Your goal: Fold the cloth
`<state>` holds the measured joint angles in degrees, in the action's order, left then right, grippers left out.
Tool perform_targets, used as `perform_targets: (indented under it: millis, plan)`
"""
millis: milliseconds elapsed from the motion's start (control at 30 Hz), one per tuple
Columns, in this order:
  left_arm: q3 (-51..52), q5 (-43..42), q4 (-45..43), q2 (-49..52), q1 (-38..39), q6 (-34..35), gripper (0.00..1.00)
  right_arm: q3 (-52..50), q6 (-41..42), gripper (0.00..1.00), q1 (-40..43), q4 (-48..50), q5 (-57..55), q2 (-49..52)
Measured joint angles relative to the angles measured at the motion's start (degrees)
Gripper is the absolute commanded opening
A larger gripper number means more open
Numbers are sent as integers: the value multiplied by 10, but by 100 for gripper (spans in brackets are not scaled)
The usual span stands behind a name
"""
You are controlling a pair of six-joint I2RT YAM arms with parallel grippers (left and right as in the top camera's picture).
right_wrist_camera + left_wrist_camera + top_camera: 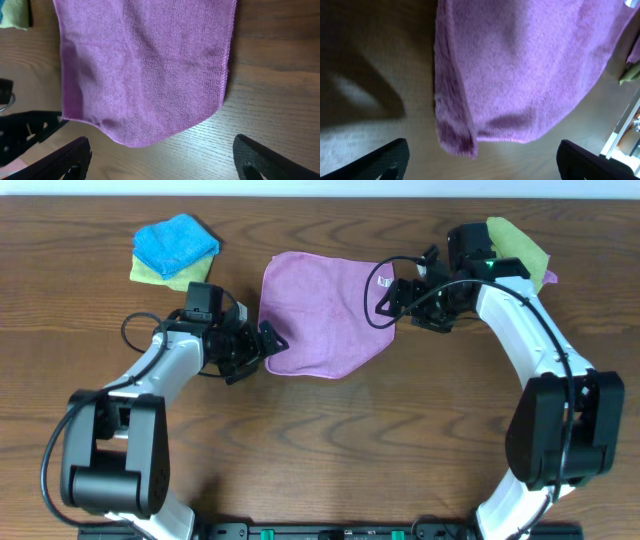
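My left gripper grabs the purple cloth [322, 315] by its folded-over near corner [273, 367] next, to fold the cloth's near edge toward its far side.
A purple cloth [322, 315] lies flat on the wooden table, its near left corner folded over. My left gripper [266, 340] is open at the cloth's left near corner, which shows close up in the left wrist view [520, 65]. My right gripper [386, 292] is open at the cloth's right edge, and the right wrist view shows the cloth [145, 70] just ahead of the open fingers [162, 165]. Neither gripper holds anything.
A blue cloth [175, 242] lies on a yellow-green cloth [150, 272] at the back left. Another yellow-green cloth [520, 242] over a purple one [549, 277] lies at the back right behind my right arm.
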<state>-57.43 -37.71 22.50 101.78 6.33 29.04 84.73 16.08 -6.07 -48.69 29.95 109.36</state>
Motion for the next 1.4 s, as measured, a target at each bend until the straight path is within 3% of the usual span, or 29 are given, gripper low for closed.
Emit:
perform_targets:
  millis: [233,333,367,400,433,467,533,900,1400]
  plan:
    - [0,-3,-46,31,0,29,100,0,0,91,0,-1,5,0]
    - [-2,-11,-65,41,0,44,88,0,0,91,0,-2,7,0]
    - [-3,-13,-69,44,0,49,81,0,0,91,0,-2,9,0]
    - [-3,-12,-73,48,0,51,69,0,0,91,0,-2,9,0]
    - [-3,-13,-75,51,0,55,53,0,0,92,0,-2,10,0]
    - [-3,-12,-76,54,0,58,31,0,0,92,0,-3,10,0]
    - [-3,-13,-77,61,0,57,6,0,0,92,0,-6,11,0]
    - [-6,-73,-123,64,-14,62,6,-9,-9,96,0,12,-14,0]
    - [-54,-111,-124,64,-63,72,6,-231,-16,95,0,333,4,0]
